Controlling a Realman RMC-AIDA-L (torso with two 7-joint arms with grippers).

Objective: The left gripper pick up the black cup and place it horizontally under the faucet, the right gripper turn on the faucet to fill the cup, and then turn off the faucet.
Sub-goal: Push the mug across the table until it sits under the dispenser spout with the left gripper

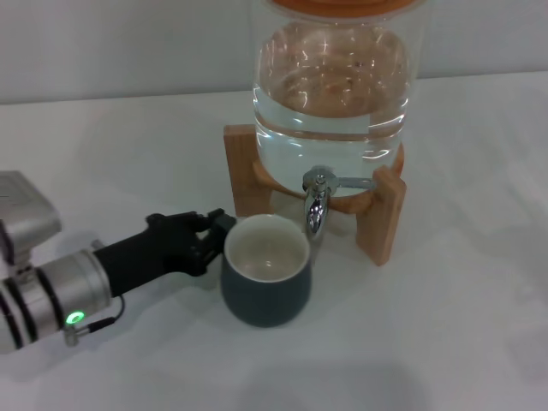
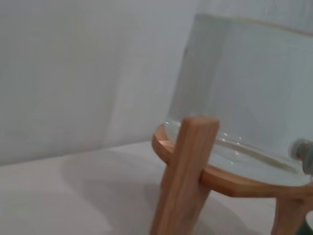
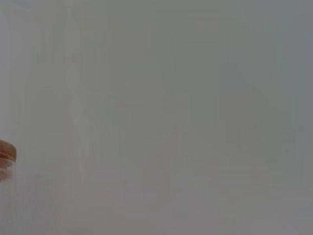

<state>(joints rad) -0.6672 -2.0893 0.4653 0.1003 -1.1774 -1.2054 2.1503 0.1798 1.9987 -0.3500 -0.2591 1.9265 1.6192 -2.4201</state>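
In the head view the black cup (image 1: 265, 287) is short of the faucet spout (image 1: 316, 214), so it's too early for my left gripper to let go of the cup. I should first lower it about 6 cm and move it about 3 cm across, toward the spout.
The black cup (image 1: 265, 287) stands upright on the white table, cream inside showing and looking empty, its rim just left of the spout of the chrome faucet (image 1: 317, 201). The faucet's thin lever (image 1: 353, 181) points toward the right. My left gripper (image 1: 214, 240) reaches in from the left and is closed against the cup's left side, where the handle is hidden. A bit of the faucet (image 2: 304, 152) shows in the left wrist view. The right gripper is out of view.
The clear glass dispenser (image 1: 334, 94), full of water, sits on a wooden stand (image 1: 381, 218) behind the cup. The left wrist view shows a stand leg (image 2: 186, 171) and the glass (image 2: 244, 88). The right wrist view shows bare wall and the dispenser's lid edge (image 3: 6, 156).
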